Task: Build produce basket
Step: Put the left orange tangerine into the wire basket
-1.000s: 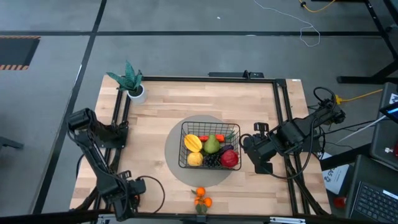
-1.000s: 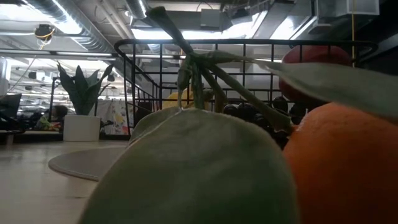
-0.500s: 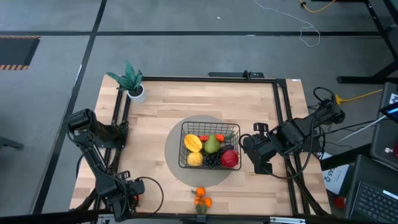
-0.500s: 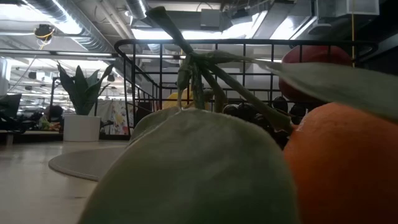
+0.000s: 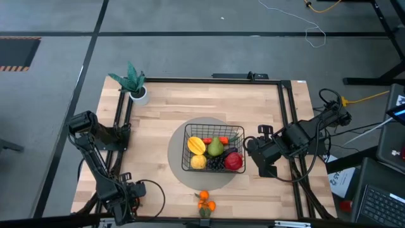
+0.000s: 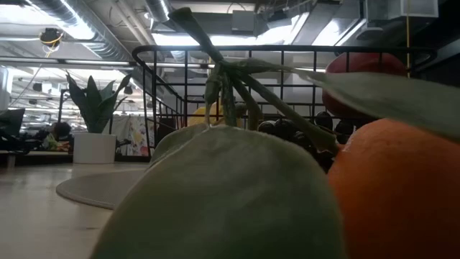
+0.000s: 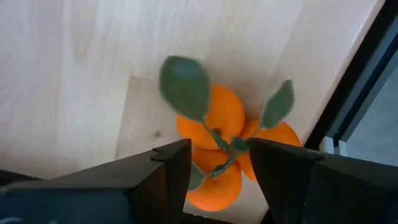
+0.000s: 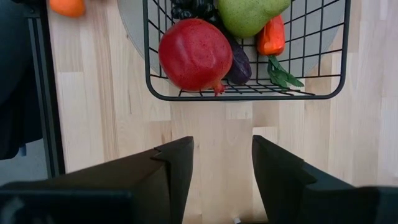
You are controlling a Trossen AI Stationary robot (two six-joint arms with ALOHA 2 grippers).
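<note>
Fruit should be added to the produce basket, so the left gripper next needs to pick up the tangerine cluster by its leafy stem (image 7: 227,146).
The black wire basket (image 5: 213,154) stands on the round grey mat (image 5: 183,171) at the table's middle. It holds yellow fruits (image 5: 197,146), a green pear (image 5: 216,147), a red pomegranate (image 8: 194,55), black grapes, an eggplant and a carrot (image 8: 270,36). A cluster of tangerines with green leaves (image 5: 204,202) lies on the table at its near edge. My left gripper (image 5: 140,190) is open, low at the near left, fingers pointing at the tangerines (image 7: 214,118) without touching them. My right gripper (image 5: 249,147) is open and empty, just right of the basket (image 8: 242,93).
A teal plant in a white pot (image 5: 134,85) stands at the far left corner. A dark frame (image 5: 288,126) runs round the table. The tangerines fill the low view (image 6: 388,187), with the basket (image 6: 287,54) behind them.
</note>
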